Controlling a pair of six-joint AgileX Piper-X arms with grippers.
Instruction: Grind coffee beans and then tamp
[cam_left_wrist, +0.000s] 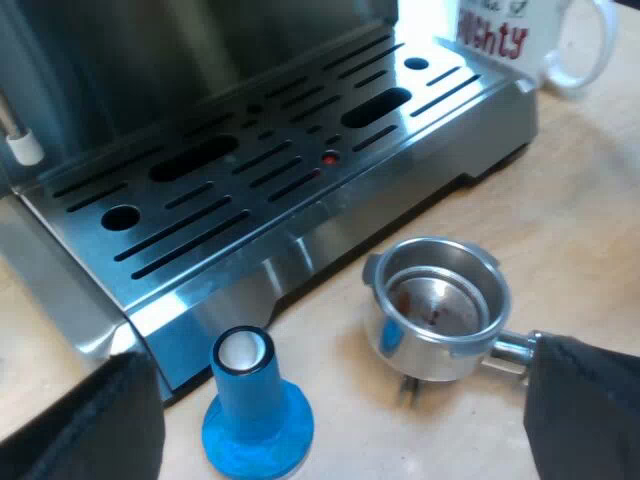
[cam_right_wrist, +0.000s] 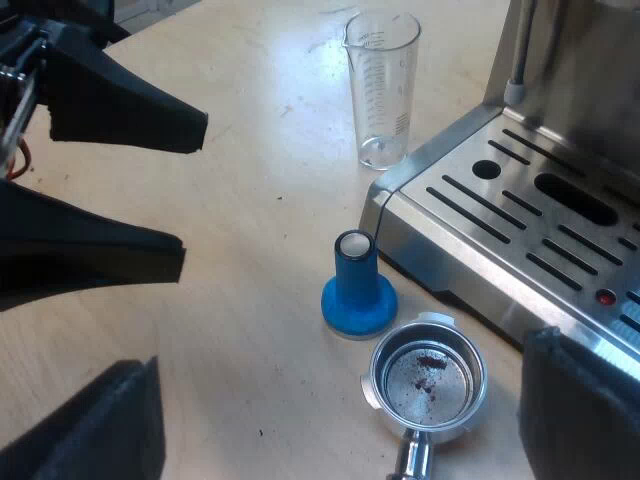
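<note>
My left gripper picks up the blue tamper by its upright handle next, which rises slim above the tamper's broad round base on the tabletop.
The metal holder lies loose on the wooden table beside the machine's drip tray; its basket holds only a few dark specks. A blue tamper stands upright close to the holder, against the tray's corner. My left gripper is open, its fingers spread wide above the tamper and the holder, touching neither. My right gripper is open too, hovering over the holder with nothing between its fingers. The holder's handle is mostly hidden behind a finger.
A measuring glass stands empty on the table by the tray's corner. A white mug with red lettering sits past the tray's far end. The steam wand hangs over the tray.
</note>
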